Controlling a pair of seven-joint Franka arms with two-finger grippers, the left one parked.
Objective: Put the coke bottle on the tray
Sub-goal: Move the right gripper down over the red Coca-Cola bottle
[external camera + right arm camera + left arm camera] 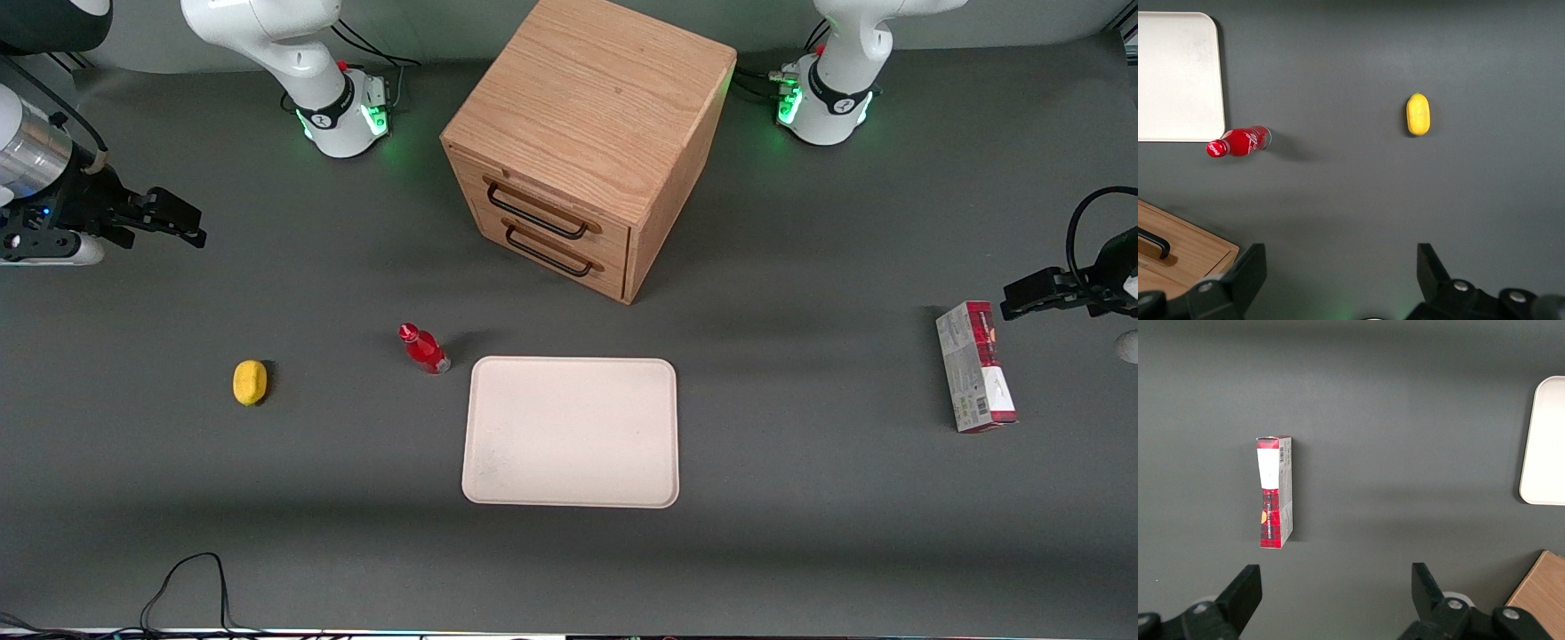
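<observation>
I should grab the coke bottle by its red cap end next. Then my gripper can set the bottle on the tray.
The coke bottle is small and bright red with a red cap, and stands on the grey table just beside a corner of the tray. The tray is large, flat and cream-white. My gripper is open and empty. It hangs high at the working arm's end of the table, far from the bottle and farther from the front camera. In the right wrist view I see the bottle next to the tray's edge, with my gripper spread wide over bare table.
A yellow lemon-like object lies toward the working arm's end, also in the right wrist view. A wooden drawer cabinet stands farther from the front camera than the tray. A red-and-white carton lies toward the parked arm's end.
</observation>
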